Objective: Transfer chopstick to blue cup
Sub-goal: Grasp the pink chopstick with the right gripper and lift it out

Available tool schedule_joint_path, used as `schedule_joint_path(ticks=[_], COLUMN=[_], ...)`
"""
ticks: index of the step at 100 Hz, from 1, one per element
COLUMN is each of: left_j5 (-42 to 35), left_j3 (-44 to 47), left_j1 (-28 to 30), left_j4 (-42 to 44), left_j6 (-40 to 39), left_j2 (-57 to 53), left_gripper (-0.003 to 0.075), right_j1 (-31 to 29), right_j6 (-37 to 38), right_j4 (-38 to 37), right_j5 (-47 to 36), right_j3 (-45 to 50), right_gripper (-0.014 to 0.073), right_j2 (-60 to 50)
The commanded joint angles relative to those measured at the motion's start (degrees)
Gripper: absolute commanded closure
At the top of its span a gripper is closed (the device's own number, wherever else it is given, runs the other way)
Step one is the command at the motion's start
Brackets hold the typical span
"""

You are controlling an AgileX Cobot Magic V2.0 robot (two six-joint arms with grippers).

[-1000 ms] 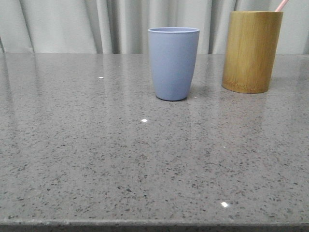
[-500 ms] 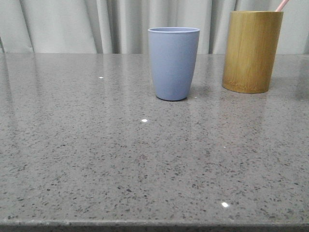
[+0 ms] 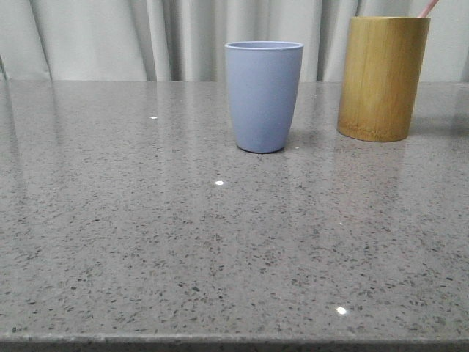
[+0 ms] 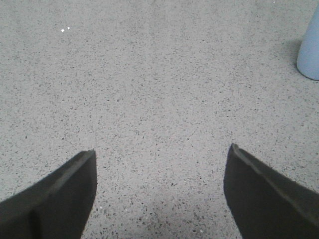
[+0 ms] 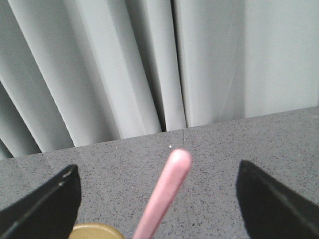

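Note:
The pale pink chopstick point(image 3: 427, 7) rises between my right gripper's open fingers, so I should close. Closing now would hold it.
The blue cup point(image 3: 263, 95) stands upright at the middle back of the table; its base shows at the edge of the left wrist view point(image 4: 310, 50). A pale pink chopstick point(image 3: 427, 7) pokes out of the yellow-brown bamboo holder point(image 3: 382, 77) at the back right. In the right wrist view the chopstick point(image 5: 167, 191) rises between the wide-open jaws of my right gripper point(image 5: 157, 174), touching neither finger, with the holder's rim point(image 5: 97, 231) below. My left gripper point(image 4: 162, 154) is open and empty over bare table, the cup off to one side. Neither gripper shows in the front view.
Grey speckled tabletop point(image 3: 220, 242) runs from the front edge to pale curtains point(image 3: 110, 37) at the back. The bamboo holder stands about a cup's width to the right of the blue cup.

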Motion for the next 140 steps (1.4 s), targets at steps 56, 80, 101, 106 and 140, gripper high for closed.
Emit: schedule_joint_path(ticks=[56,80,101,106,140], left_j5=[-4.36,-4.36,-4.36,-4.36,-4.36], left_j3=[-1.3,-1.3,-1.3,-1.3,-1.3], left_j1=[0.13,0.13,0.13,0.13,0.13], left_j4=[0.0,0.0,0.0,0.0,0.0], left_j6=[-0.52,-0.52,-0.52,-0.52,-0.52], left_j2=[-0.06,-0.06,-0.06,-0.06,-0.06], left_gripper=[0.0207,0.0207,0.0207,0.0207,0.0207], right_j1=[0.11,0.11,0.11,0.11,4.68], right_j6=[3.52,3.52,3.64,3.66,7.5], right_j4=[-0.02,-1.18,-3.63,-3.61,-3.61], right_j5=[-7.77,-7.98,-6.59,-5.55,4.72], right_j3=[-2.21,-2.57,-6.61,-8.05,-14.36], right_gripper=[0.0533,0.0629,0.0653,0.0653,0.0653], right_j2=[-2.51,-6.01,-10.74,-12.21,-19.49])
